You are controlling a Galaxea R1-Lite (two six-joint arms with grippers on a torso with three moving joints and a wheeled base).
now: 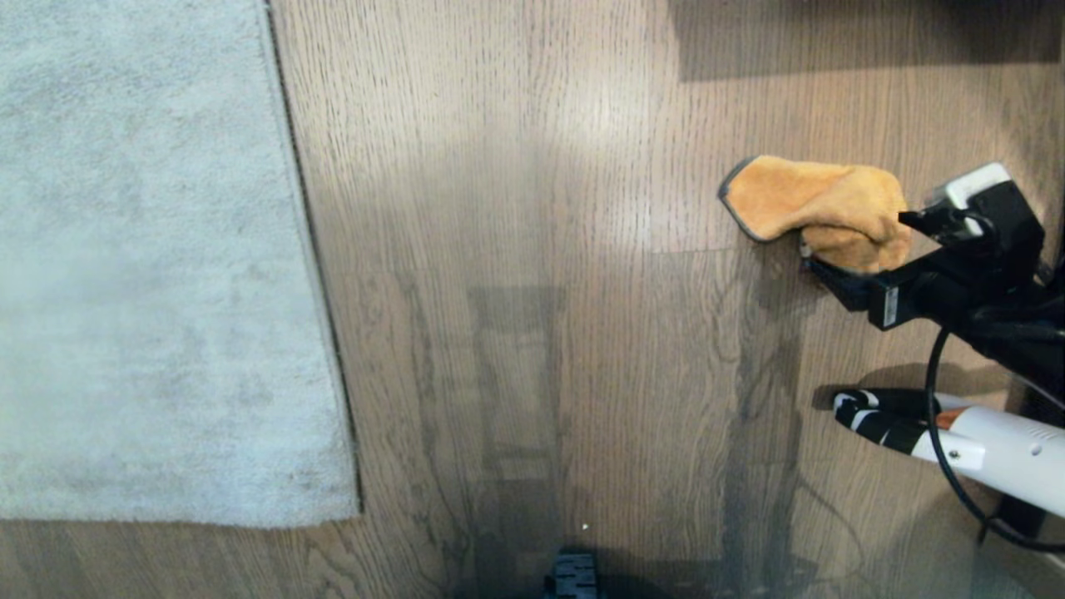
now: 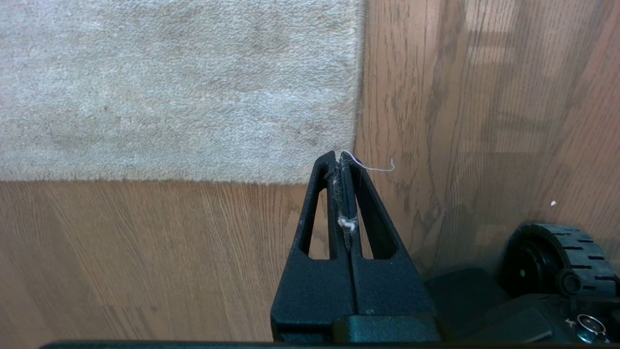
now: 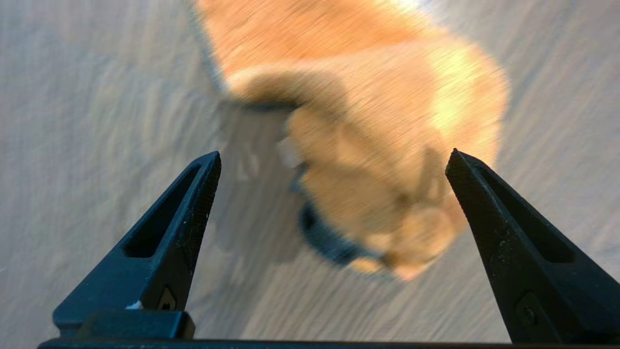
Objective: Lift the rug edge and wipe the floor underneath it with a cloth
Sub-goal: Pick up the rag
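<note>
My right gripper must move about 5 cm across, further over the cloth, and lower about 2 cm before closing: the fingers are above the cloth's crumpled end (image 1: 866, 238), with a shadow off the finger.
The rug edge (image 1: 309, 241) lies flat on the floor (image 1: 532, 249) at the left, ending in a corner (image 1: 356, 509). A crumpled mustard-orange cloth (image 1: 811, 204) with dark trim rests on the planks at the right. My right gripper (image 1: 857, 242) is open, one finger on each side of the cloth's near end. The right wrist view shows the cloth (image 3: 368, 145) just beyond the wide-open right gripper (image 3: 334, 157). My left gripper (image 2: 340, 154) is shut, with only lint and a thread between its fingers. It hangs parked above the floor beside the rug's corner (image 2: 353, 177).
A white and black object (image 1: 915, 428) and a black cable (image 1: 944, 449) lie low at the right. The base's wheel (image 2: 557, 257) shows beside the left gripper. A dark shadow (image 1: 865, 37) falls across the floor's far right.
</note>
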